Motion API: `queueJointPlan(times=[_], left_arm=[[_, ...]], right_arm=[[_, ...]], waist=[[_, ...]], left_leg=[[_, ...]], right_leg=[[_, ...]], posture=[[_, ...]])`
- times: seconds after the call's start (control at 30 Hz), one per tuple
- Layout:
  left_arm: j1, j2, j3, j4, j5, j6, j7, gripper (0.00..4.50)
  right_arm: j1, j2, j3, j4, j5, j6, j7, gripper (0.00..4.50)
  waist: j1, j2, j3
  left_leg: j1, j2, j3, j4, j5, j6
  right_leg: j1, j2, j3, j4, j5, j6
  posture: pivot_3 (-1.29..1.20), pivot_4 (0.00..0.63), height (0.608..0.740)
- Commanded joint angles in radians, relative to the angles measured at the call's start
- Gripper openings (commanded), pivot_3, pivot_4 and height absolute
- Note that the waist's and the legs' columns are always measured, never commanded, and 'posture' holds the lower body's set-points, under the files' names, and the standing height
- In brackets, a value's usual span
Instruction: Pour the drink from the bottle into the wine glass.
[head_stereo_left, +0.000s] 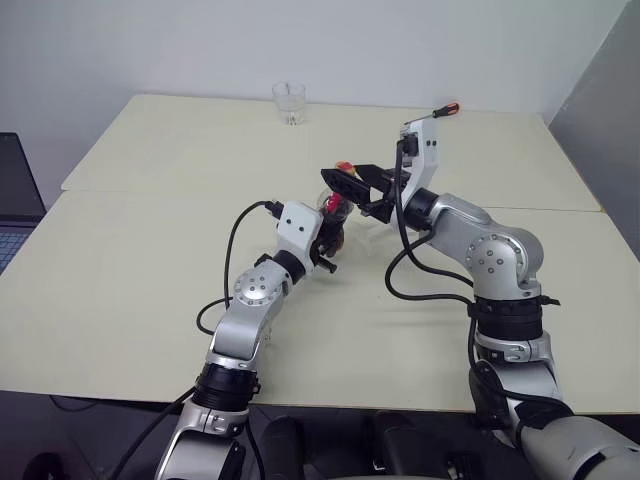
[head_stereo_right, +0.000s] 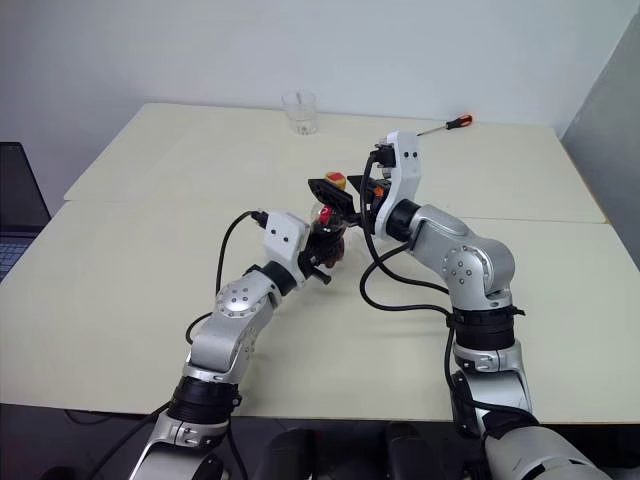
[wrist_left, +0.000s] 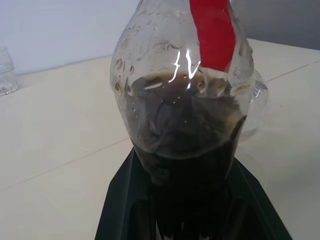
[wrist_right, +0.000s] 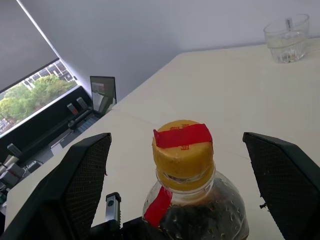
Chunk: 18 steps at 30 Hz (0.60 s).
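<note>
The yellow cap (wrist_right: 182, 157) on the bottle has my right gripper's fingers beside it, so my right gripper needs to close. Closing now would hold the cap.
The bottle (wrist_left: 180, 75) is clear with a red label strip, and the dark drink (wrist_left: 185, 140) fills its lower body. My left gripper (head_stereo_left: 328, 236) is shut on the bottle's body and holds it upright over the middle of the table. The yellow cap (wrist_right: 182, 150) with its red strip is on. My right gripper (wrist_right: 182, 167) is open, with one black finger on each side of the cap and apart from it. A clear rounded bowl just behind the bottle is the wine glass (wrist_left: 256, 102), mostly hidden.
A short clear tumbler (head_stereo_left: 289, 102) stands near the table's far edge. A screwdriver with a red handle (head_stereo_left: 446, 109) lies at the far right. A laptop (head_stereo_left: 14, 200) sits off the table's left side. The pale table (head_stereo_left: 130, 270) has free room on both sides.
</note>
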Motion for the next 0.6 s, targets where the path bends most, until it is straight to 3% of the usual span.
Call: queueJointPlan(times=[0.03, 0.07, 0.17, 0.3, 0.6], left_arm=[[-0.004, -0.001, 0.003, -0.071, -0.001, -0.014, 0.004, 0.86], [-0.004, -0.002, 0.003, -0.072, -0.001, -0.013, 0.005, 0.86], [-0.001, -0.002, 0.002, -0.077, -0.001, -0.010, 0.005, 0.86], [-0.001, -0.002, 0.003, -0.076, 0.000, -0.009, 0.006, 0.86], [0.000, -0.004, 0.003, -0.075, 0.000, -0.008, 0.008, 0.86]], right_arm=[[-0.024, 0.007, 0.001, -0.024, 0.000, -0.024, 0.013, 4.50], [-0.025, 0.007, 0.002, -0.022, -0.001, -0.025, 0.013, 4.50], [-0.026, 0.009, 0.003, -0.022, -0.004, -0.025, 0.014, 3.92], [-0.035, 0.009, 0.004, -0.014, -0.010, -0.030, 0.014, 2.53], [-0.043, 0.007, 0.004, -0.004, -0.016, -0.035, 0.020, 2.52]], waist=[[0.000, 0.000, 0.000], [0.000, 0.000, 0.000], [0.000, 0.000, 0.000], [0.000, 0.000, 0.000], [0.000, 0.000, 0.000]], left_leg=[[0.000, 0.000, 0.000, 0.000, 0.000, 0.000], [0.000, 0.000, 0.000, 0.000, 0.000, 0.000], [0.000, 0.000, 0.000, 0.000, 0.000, 0.000], [0.000, 0.000, 0.000, 0.000, 0.000, 0.000], [0.000, 0.000, 0.000, 0.000, 0.000, 0.000]], right_leg=[[0.000, 0.000, 0.000, 0.000, 0.000, 0.000], [0.000, 0.000, 0.000, 0.000, 0.000, 0.000], [0.000, 0.000, 0.000, 0.000, 0.000, 0.000], [0.000, 0.000, 0.000, 0.000, 0.000, 0.000], [0.000, 0.000, 0.000, 0.000, 0.000, 0.000]], posture=[[0.00, 0.150, 0.740], [0.00, 0.150, 0.740], [0.00, 0.150, 0.740], [0.00, 0.150, 0.740], [0.00, 0.150, 0.740]])
